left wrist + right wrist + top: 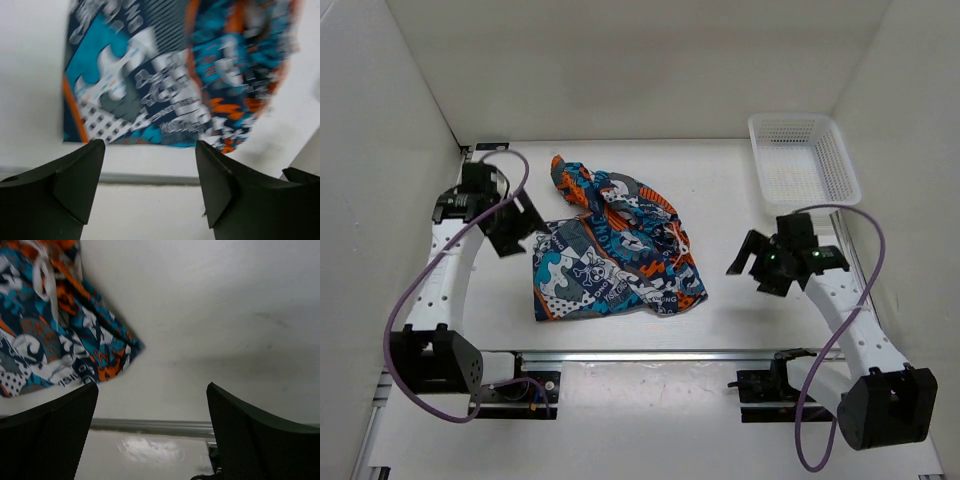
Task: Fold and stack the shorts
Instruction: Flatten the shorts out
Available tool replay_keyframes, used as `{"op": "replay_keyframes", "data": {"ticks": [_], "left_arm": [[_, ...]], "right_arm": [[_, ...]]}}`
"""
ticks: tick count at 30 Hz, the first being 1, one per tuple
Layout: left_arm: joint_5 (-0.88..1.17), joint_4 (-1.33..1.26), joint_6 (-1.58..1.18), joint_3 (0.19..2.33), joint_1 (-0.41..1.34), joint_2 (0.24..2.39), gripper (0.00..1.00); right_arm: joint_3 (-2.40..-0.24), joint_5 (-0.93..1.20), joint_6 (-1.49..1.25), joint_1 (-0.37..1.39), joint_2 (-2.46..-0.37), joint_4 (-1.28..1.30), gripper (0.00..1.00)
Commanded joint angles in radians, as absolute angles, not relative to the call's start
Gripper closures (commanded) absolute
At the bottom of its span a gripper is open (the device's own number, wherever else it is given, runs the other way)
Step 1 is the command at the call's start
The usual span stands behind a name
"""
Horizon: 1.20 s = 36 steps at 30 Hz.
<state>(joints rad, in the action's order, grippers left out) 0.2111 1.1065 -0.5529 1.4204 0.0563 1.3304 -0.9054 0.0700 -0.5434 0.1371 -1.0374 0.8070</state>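
Note:
My right gripper grabs the shorts [610,255] by the near corner at the end of the waistband next, to spread them out.
The shorts [610,255] lie in a rumpled heap at the middle of the table, flatter at the lower left, bunched toward the upper right, with a white drawstring showing. My left gripper [525,232] hovers just off their left edge, open and empty. In the left wrist view the shorts [170,75] fill the top, blurred, beyond the open left gripper [150,145]. My right gripper [748,268] stands open to the right of the heap, apart from it. The right wrist view has the shorts [50,325] at the upper left, clear of the open right gripper [152,390].
A white plastic mesh basket [805,160] sits at the back right corner. A metal rail [650,354] runs along the table's near edge, also seen as the rail [150,426] in the right wrist view. White walls enclose the table on three sides.

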Motion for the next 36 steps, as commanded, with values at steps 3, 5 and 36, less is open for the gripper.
{"op": "replay_keyframes", "data": {"ticks": [3, 5, 36], "left_arm": [[0.311, 1.09, -0.584, 1.085, -0.015, 1.205, 0.11], [0.431, 1.022, -0.652, 0.887, -0.041, 1.172, 0.1], [0.256, 0.816, -0.785, 0.66, -0.195, 1.454, 0.56]], "right_arm": [[-0.691, 0.28, -0.756, 0.3, -0.982, 0.584, 0.07], [-0.658, 0.297, -0.804, 0.339, -1.032, 0.522, 0.07], [-0.67, 0.193, -0.9, 0.445, -1.506, 0.232, 0.69]]}}
